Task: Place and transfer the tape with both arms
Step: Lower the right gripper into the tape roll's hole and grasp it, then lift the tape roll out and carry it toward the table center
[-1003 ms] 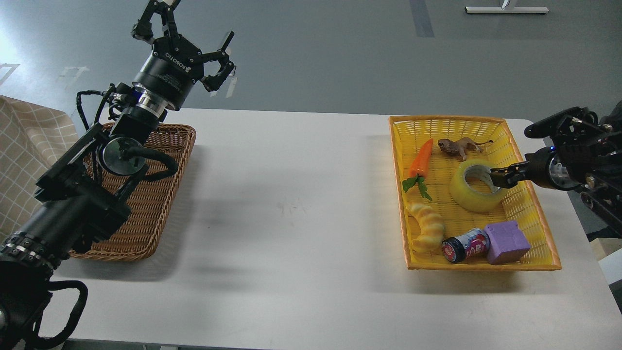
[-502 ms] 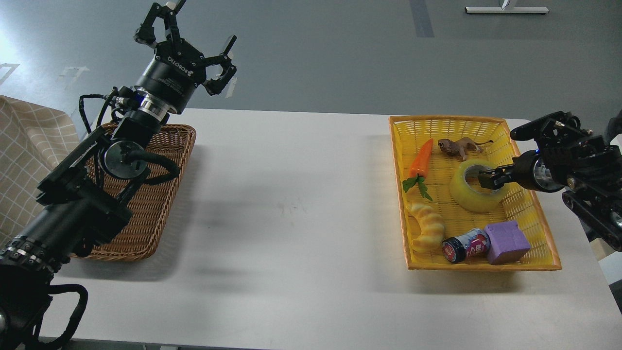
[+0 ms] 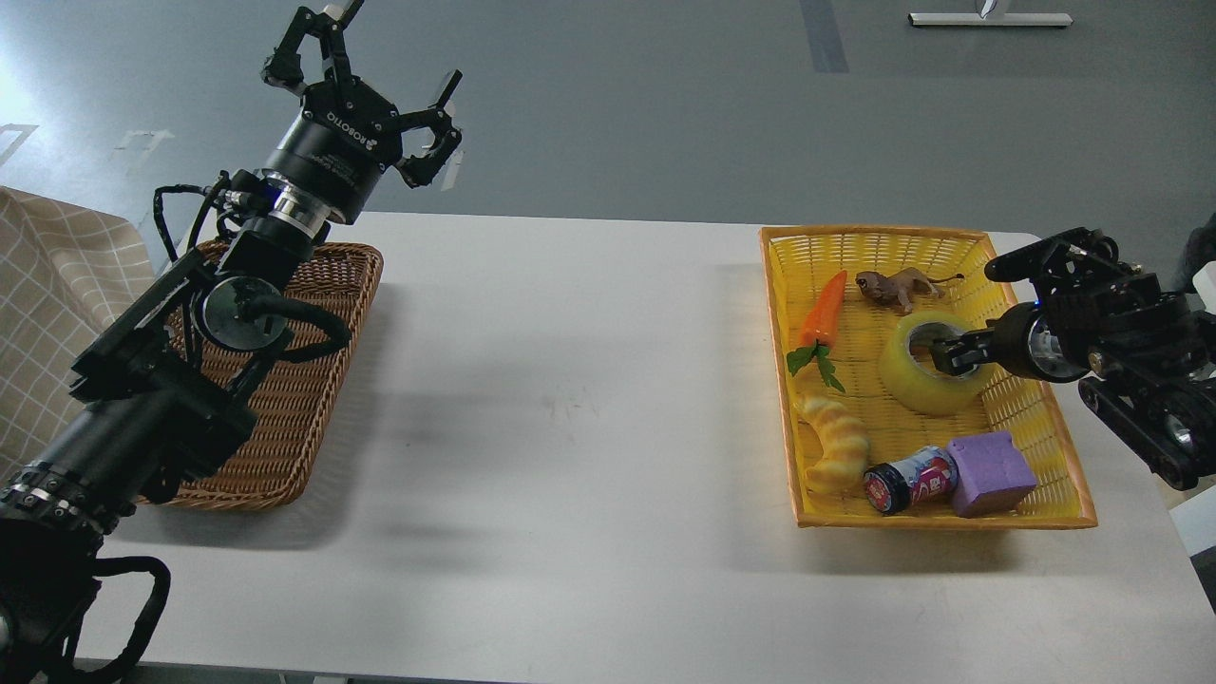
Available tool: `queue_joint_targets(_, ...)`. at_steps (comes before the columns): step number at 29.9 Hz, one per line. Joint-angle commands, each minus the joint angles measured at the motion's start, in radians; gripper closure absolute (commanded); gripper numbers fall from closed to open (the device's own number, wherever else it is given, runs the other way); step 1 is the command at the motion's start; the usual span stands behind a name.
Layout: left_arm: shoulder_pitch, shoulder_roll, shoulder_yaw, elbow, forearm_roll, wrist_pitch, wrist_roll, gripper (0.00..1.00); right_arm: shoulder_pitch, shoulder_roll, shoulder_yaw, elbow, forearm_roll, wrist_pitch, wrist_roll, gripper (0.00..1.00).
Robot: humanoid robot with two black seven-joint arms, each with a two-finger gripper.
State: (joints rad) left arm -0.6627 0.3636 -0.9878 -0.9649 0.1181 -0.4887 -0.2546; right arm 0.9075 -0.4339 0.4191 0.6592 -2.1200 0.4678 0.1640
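Note:
The tape roll should leave the yellow basket next, so my right gripper should pick it up by its ring side (image 3: 911,376).
The tape (image 3: 920,385), a translucent yellow roll with a pale core, lies flat in the yellow basket (image 3: 1045,427) at the right. My right gripper (image 3: 969,315) comes in from the right and is open. Its fingertips (image 3: 948,357) reach into the roll's core, and part of the arm's wrist (image 3: 1021,255) stands above the basket's right rim. My left gripper (image 3: 380,85) is open and empty, raised high above the far end of the brown wicker basket (image 3: 313,380) at the left.
The yellow basket also holds a toy carrot (image 3: 823,309), a brown animal figure (image 3: 893,285), a yellow croissant toy (image 3: 834,439), a small jar (image 3: 907,480) and a purple block (image 3: 990,472). A checked cloth (image 3: 57,285) lies at the far left.
My right gripper has moved left, bringing its lower fingertips further into the tape's core. The left arm shifted slightly a second ago and is now still.

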Motion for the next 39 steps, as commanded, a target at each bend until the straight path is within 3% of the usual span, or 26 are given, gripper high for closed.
queue_joint_targets(1, 0.000, 0.000, 0.000, 0.000, 0.000, 0.000, 0.000, 0.02, 0.001, 0.006, -0.002, -0.001, 0.000, 0.002, 0.000, 0.49)
queue_joint_targets(4, 0.000, 0.001, 0.000, 0.000, 0.000, 0.000, 0.000, 0.02, 0.004, 0.009, -0.002, -0.029, 0.000, 0.012, 0.000, 0.67)
queue_joint_targets(8, 0.000, 0.003, 0.000, 0.000, 0.000, 0.000, 0.000, 0.02, 0.005, 0.024, -0.002, -0.058, 0.002, 0.017, 0.000, 0.73)
queue_joint_targets(15, 0.000, 0.003, -0.002, 0.000, 0.000, 0.000, 0.000, 0.02, 0.007, 0.024, -0.003, -0.062, 0.006, 0.021, 0.000, 0.98)
queue_joint_targets(26, -0.002, 0.003, -0.002, 0.000, 0.000, 0.000, 0.000, 0.02, 0.071, 0.014, -0.002, -0.007, 0.047, 0.021, 0.008, 1.00)
queue_joint_targets(35, -0.002, 0.003, -0.002, 0.000, -0.002, 0.000, 0.000, 0.02, 0.143, -0.144, 0.000, 0.236, 0.175, 0.021, 0.014, 1.00)
queue_joint_targets(39, -0.002, 0.003, -0.002, 0.000, -0.002, 0.000, 0.000, 0.02, 0.160, -0.161, 0.003, 0.318, 0.183, 0.021, 0.011, 1.00)
